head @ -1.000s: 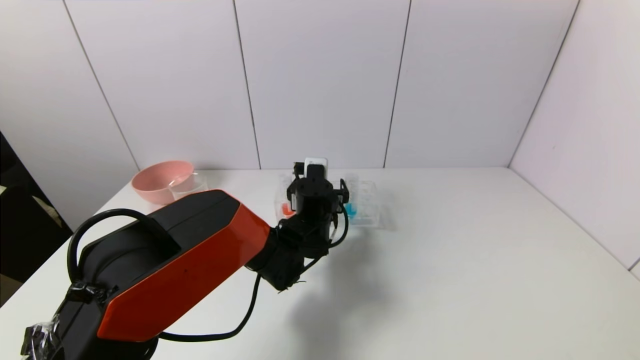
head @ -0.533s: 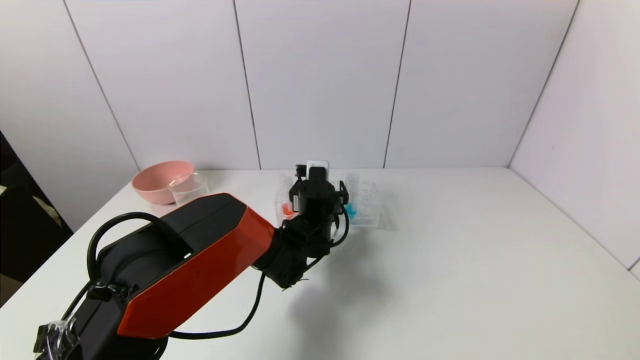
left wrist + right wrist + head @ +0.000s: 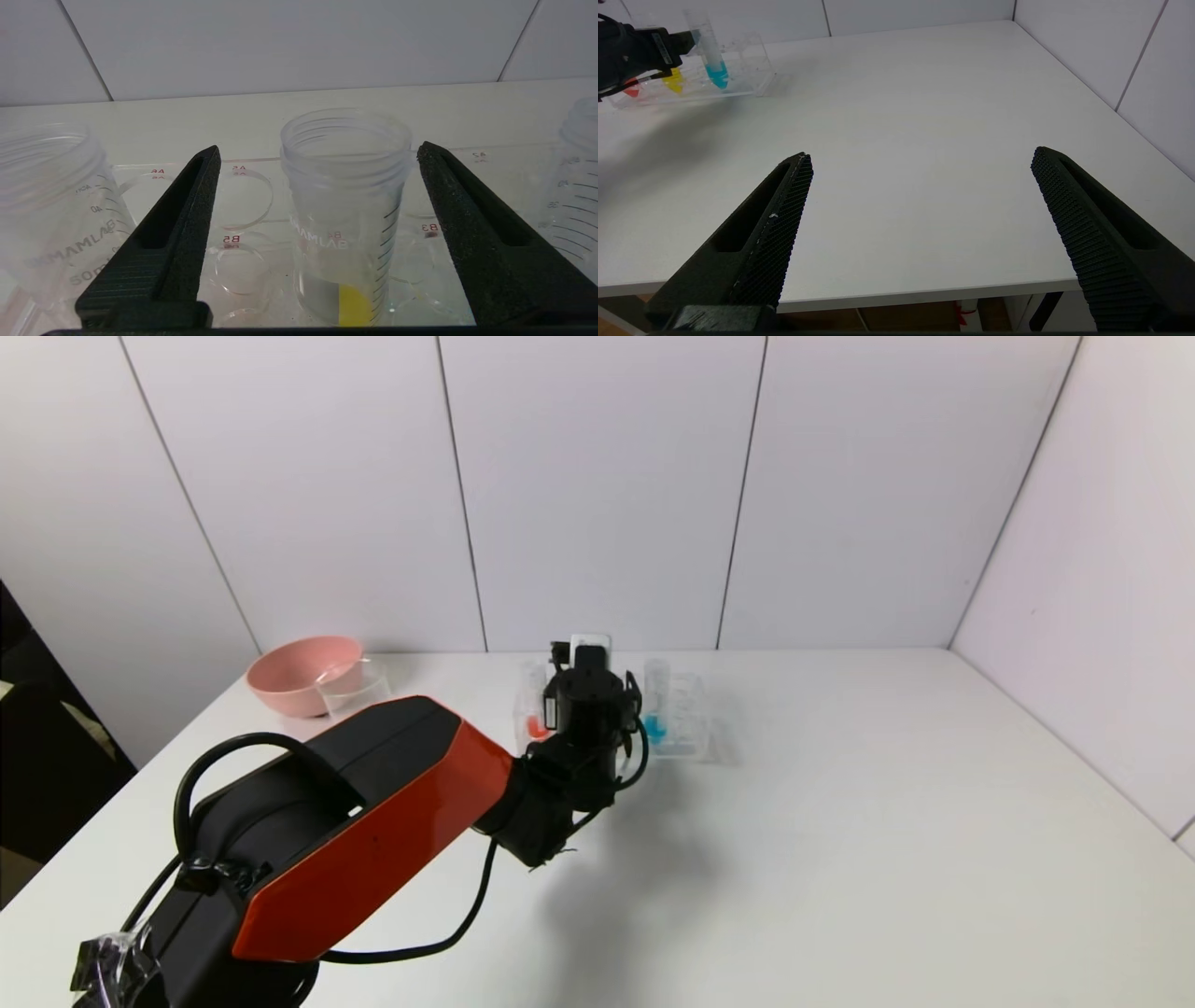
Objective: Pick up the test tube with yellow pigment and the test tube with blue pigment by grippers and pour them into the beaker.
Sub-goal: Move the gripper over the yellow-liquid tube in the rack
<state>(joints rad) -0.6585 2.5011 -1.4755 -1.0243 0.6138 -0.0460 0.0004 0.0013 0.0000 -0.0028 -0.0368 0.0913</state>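
My left gripper grabs the test tube by its upper body below the threaded rim (image 3: pixel 346 210) next, since the clear rack encloses the tube's yellow lower end.
The test tube with yellow pigment (image 3: pixel 345 196) stands upright in the clear rack (image 3: pixel 243 186), its yellow tip (image 3: pixel 674 80) low in the rack. My left gripper (image 3: pixel 317 147) is open and straddles this tube near its threaded rim. One finger sits almost against the rim; the other stands a clear gap away. In the head view the left gripper (image 3: pixel 588 695) hides the yellow tube. The test tube with blue pigment (image 3: pixel 655 709) stands in the rack to its right. The beaker (image 3: pixel 355 686) is at the far left by the bowl. My right gripper (image 3: pixel 922 154) hangs open over the table's near edge.
A red-tipped tube (image 3: pixel 535 709) stands in the rack (image 3: pixel 691 719) left of the left gripper. A pink bowl (image 3: pixel 299 672) sits behind the beaker at the back left. White walls close the table at the back and right.
The left arm has pushed slightly forward toward the rack, and the left gripper's fingers have drawn closer together around the yellow tube. The right arm has not moved.
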